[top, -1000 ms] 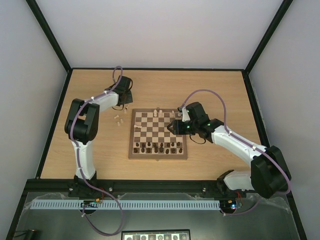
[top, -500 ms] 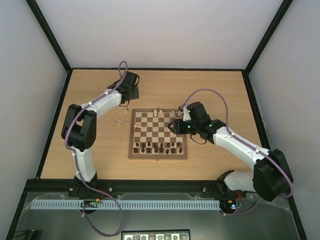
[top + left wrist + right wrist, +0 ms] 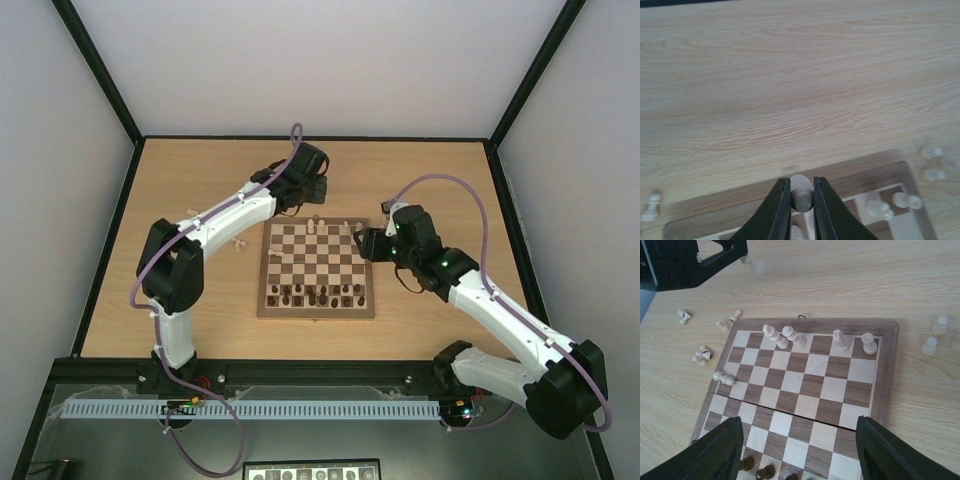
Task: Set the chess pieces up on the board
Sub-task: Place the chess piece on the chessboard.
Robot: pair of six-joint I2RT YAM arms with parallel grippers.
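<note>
The pale chess piece is high beyond the far row's squares and would fall by the board's far border (image 3: 740,200) if the left gripper opened, so the robot needs to move it about 6 cm to the right and lower it about 10 cm first, then let go.
The board (image 3: 317,268) lies mid-table, and its far half fills the right wrist view (image 3: 888,370). Pale chess pieces (image 3: 771,335) stand on its far row, with another (image 3: 869,343) near the corner and one lying (image 3: 724,378) at the left edge. My left gripper (image 3: 801,192) is shut on a pale chess piece (image 3: 801,186), held above the board's far border (image 3: 740,200). From above, the left gripper (image 3: 300,197) hangs just beyond the far edge. My right gripper (image 3: 797,430) is open and empty above the board's far-right squares, near the right edge (image 3: 358,243).
Dark chessmen (image 3: 315,293) line the board's near rows. Loose pale pieces lie on the table left of the board (image 3: 701,355) (image 3: 237,243), and three more (image 3: 929,346) stand off its far right corner. The table is walled by a black frame.
My left arm swung right from the loose pieces to the board's far edge, piece in its grip. The right gripper opened wider and drew back to the right.
</note>
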